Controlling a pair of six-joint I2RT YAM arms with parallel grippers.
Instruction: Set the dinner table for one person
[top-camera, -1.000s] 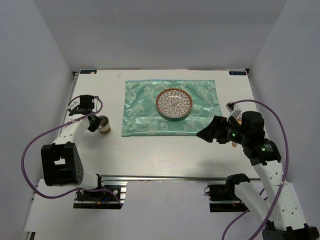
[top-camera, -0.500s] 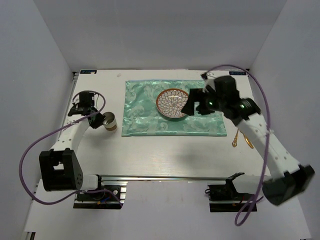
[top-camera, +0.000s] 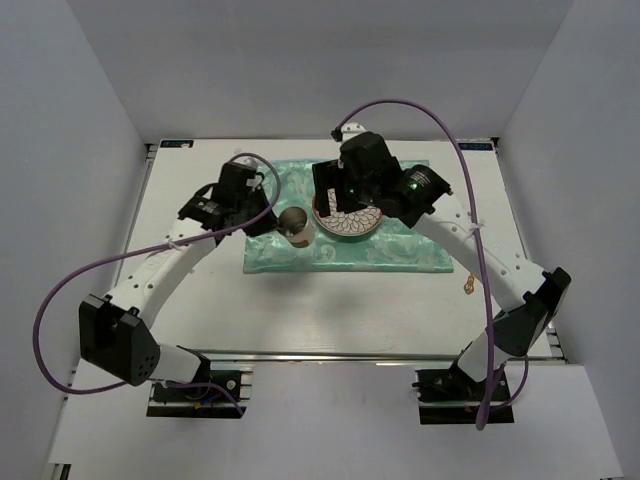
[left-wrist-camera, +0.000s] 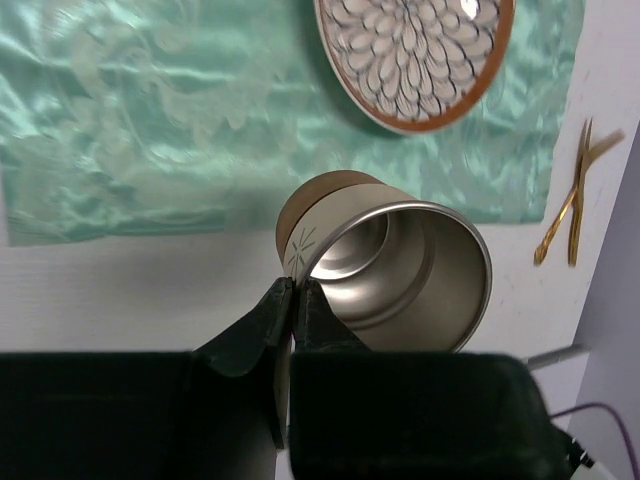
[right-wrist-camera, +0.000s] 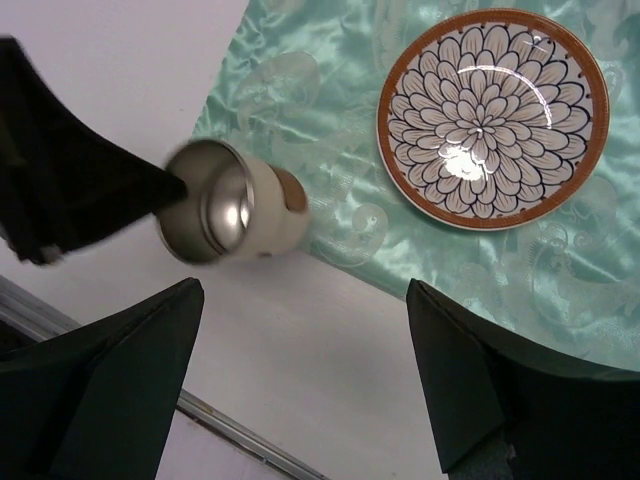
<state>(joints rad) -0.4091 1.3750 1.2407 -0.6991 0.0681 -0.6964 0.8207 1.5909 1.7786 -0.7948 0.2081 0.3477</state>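
Observation:
My right gripper should go to the cup and grab it by the free side of its rim (top-camera: 306, 219) (right-wrist-camera: 248, 205). The cup's brown base will then be free to stand on the tabletop.
A cream metal cup (top-camera: 294, 224) with a brown base hangs tilted over the green cloth mat (top-camera: 400, 245), just left of the flower-patterned plate (top-camera: 352, 214). My left gripper (top-camera: 272, 219) is shut on the cup's rim (left-wrist-camera: 300, 262), one finger inside and one outside. In the right wrist view the cup (right-wrist-camera: 240, 210) shows above the mat's near edge. My right gripper (top-camera: 322, 203) hovers by the plate's left side, open and holding nothing (right-wrist-camera: 305, 310). All of it is on the white dinner table (top-camera: 330, 300).
Gold cutlery (top-camera: 470, 283) lies on the table off the mat's near right corner, also seen from the left wrist (left-wrist-camera: 570, 195). The silver rail (top-camera: 340, 355) runs along the near edge. Grey walls enclose three sides.
My left arm carried the cup from the table's left side rightward to the mat beside the plate. My right arm swung from the right side across to the plate, still open.

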